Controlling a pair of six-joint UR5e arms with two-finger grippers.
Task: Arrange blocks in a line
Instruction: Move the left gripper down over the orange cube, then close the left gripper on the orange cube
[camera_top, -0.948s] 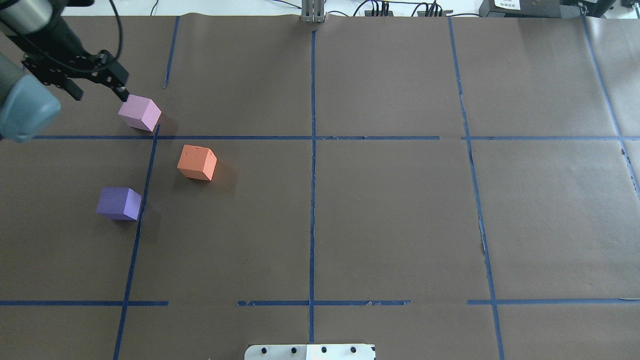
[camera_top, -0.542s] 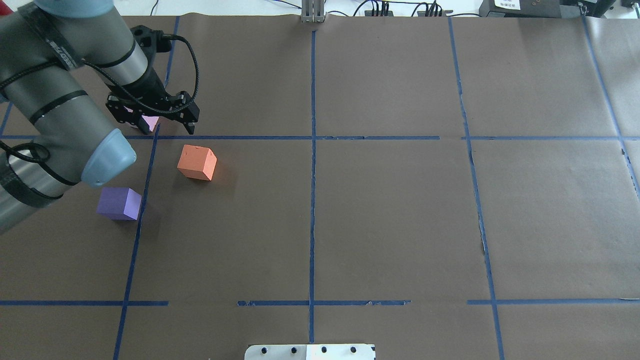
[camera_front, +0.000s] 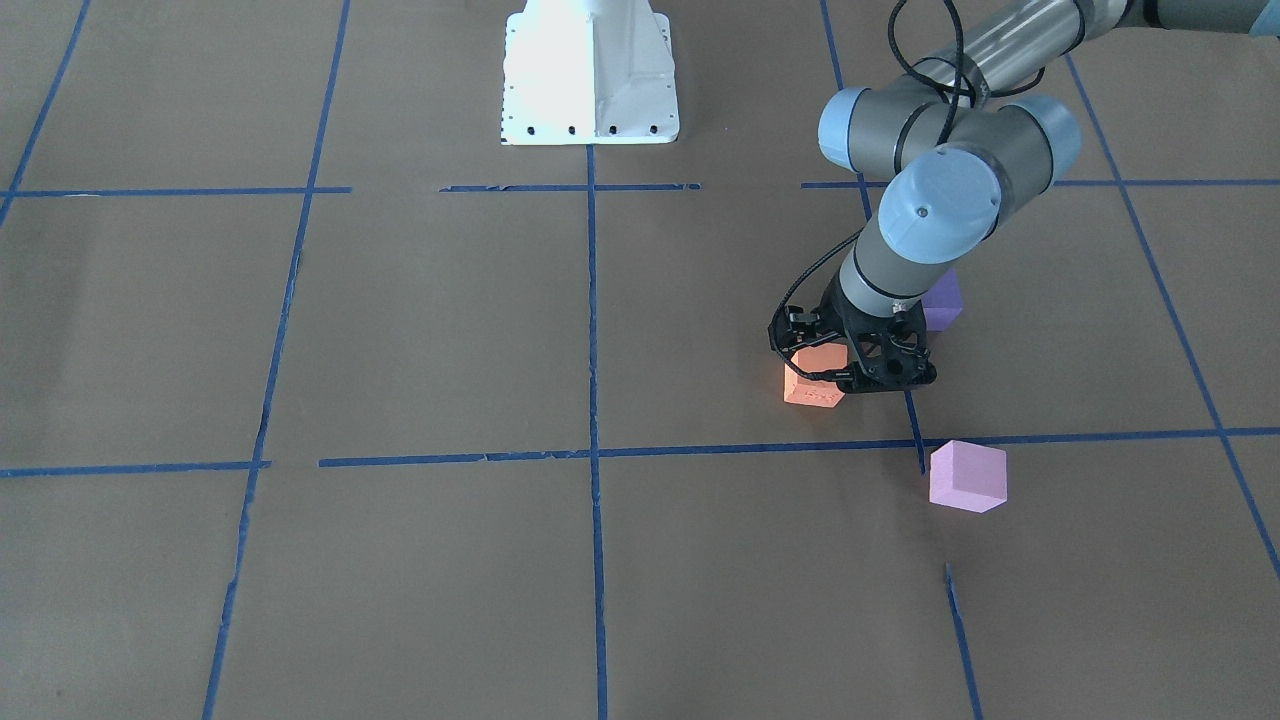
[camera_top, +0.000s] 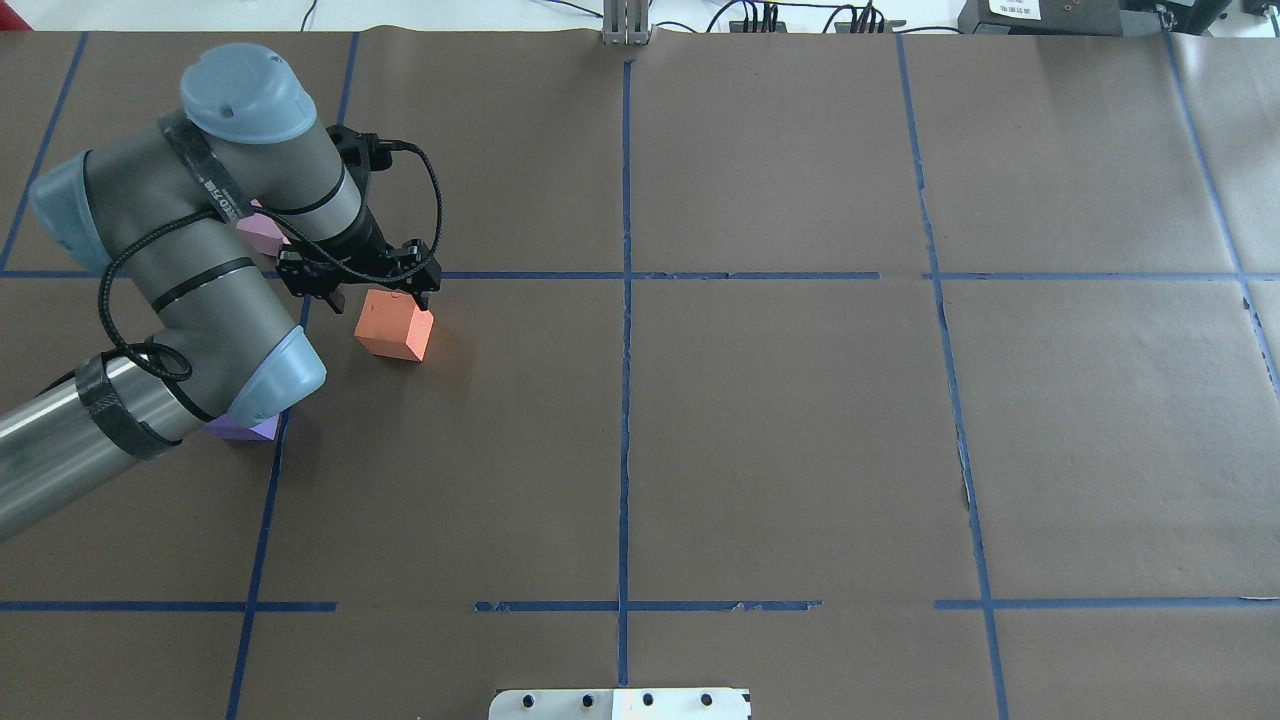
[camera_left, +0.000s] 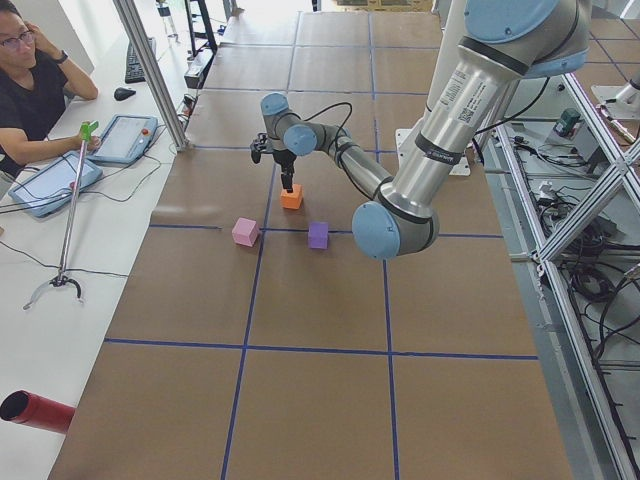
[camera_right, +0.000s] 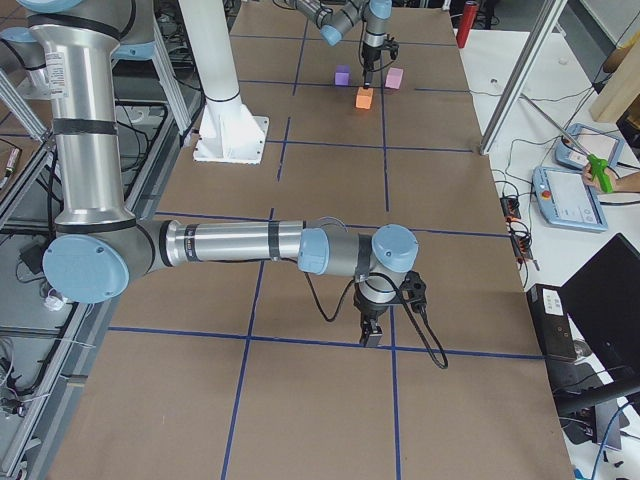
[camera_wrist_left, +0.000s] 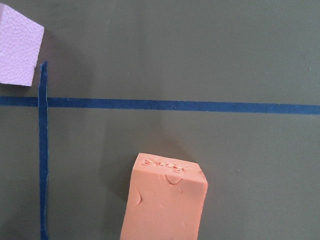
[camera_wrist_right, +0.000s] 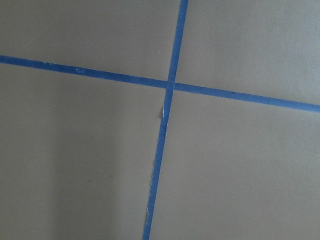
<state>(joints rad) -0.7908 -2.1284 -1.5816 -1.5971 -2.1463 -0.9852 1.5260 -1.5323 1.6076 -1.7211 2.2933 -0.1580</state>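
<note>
I should line up the orange block with the pink block (camera_front: 968, 476) next, so I need to grab it with my left gripper on either side of its dented side (camera_front: 791, 378).
The orange block (camera_top: 395, 330) lies left of centre on the brown table and also shows in the front view (camera_front: 812, 388) and the left wrist view (camera_wrist_left: 165, 200). My left gripper (camera_top: 380, 300) hangs open just over its far edge (camera_front: 858, 378), holding nothing. The pale pink block (camera_top: 258, 232) lies beyond it (camera_front: 967, 476), partly hidden by the arm. The dark purple block (camera_front: 943, 300) is nearer the robot, mostly hidden under the elbow (camera_top: 240, 430). My right gripper (camera_right: 370, 335) shows only in the right side view, low over bare table; I cannot tell its state.
Blue tape lines (camera_top: 626, 300) divide the table into squares. The white robot base (camera_front: 590, 75) stands at the near edge. An operator (camera_left: 30, 70) sits beyond the table's far side with tablets (camera_left: 55, 180). A red cylinder (camera_left: 35, 410) lies off the table.
My left arm has swung from the pink block across to the orange block. The gripper stays open and none of the blocks has moved.
</note>
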